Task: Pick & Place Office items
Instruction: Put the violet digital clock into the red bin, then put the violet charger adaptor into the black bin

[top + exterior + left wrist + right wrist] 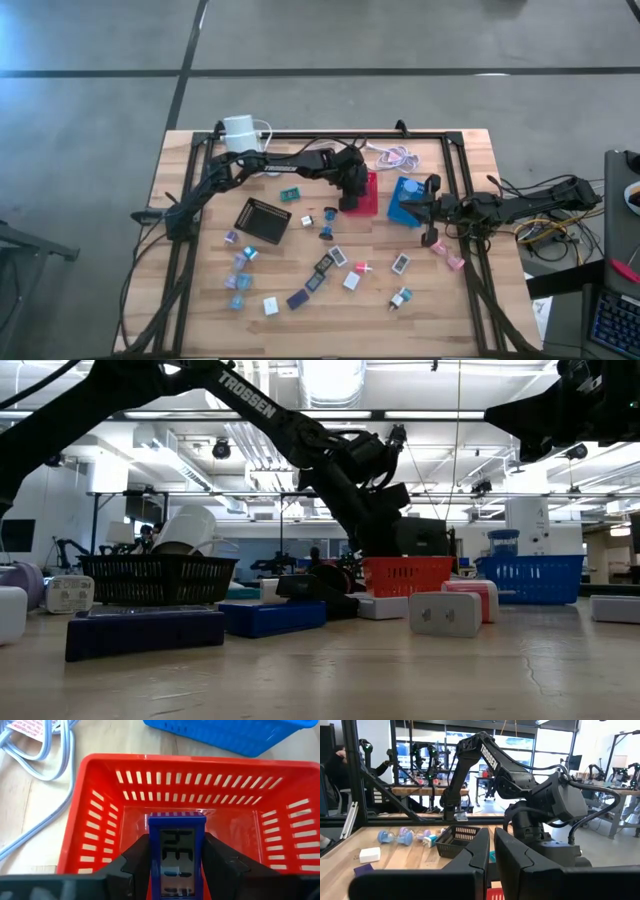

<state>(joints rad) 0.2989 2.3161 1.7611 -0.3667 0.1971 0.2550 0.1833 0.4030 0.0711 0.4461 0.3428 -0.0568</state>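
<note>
The blue-framed piece [177, 850] reaches down into the red tray in the left wrist view, so my left gripper should open.
My left gripper [176, 847] hangs over the red tray [165, 762], shut on a small blue-framed piece with a grey display [176, 832]. In the high view this gripper [352, 195] stands at the red tray's [369, 196] left side. My right gripper [492, 852] is shut and holds nothing. It waits level beside the blue tray [403, 203], at that tray's right side [428, 205]. The other office items [320, 270], small pieces in white, teal, pink and dark colours, lie flat on the wooden table. My left gripper pinches the blue-framed piece by its two long side edges [152, 851], one finger on each side. The fingers [220, 857] come from above, pointing down and lying along the piece. Its free end [176, 817] sticks out past the fingertips, down into the red tray. Whether that end touches the tray's floor I cannot tell.
A black tray [262, 220] sits left of the red one. A white cylinder [240, 130] and a coiled white cable [395, 155] lie by the far edge. A dark frame [455, 150] rims the table. In the low view the trays show as black [160, 578], red [405, 575], blue [530, 578].
</note>
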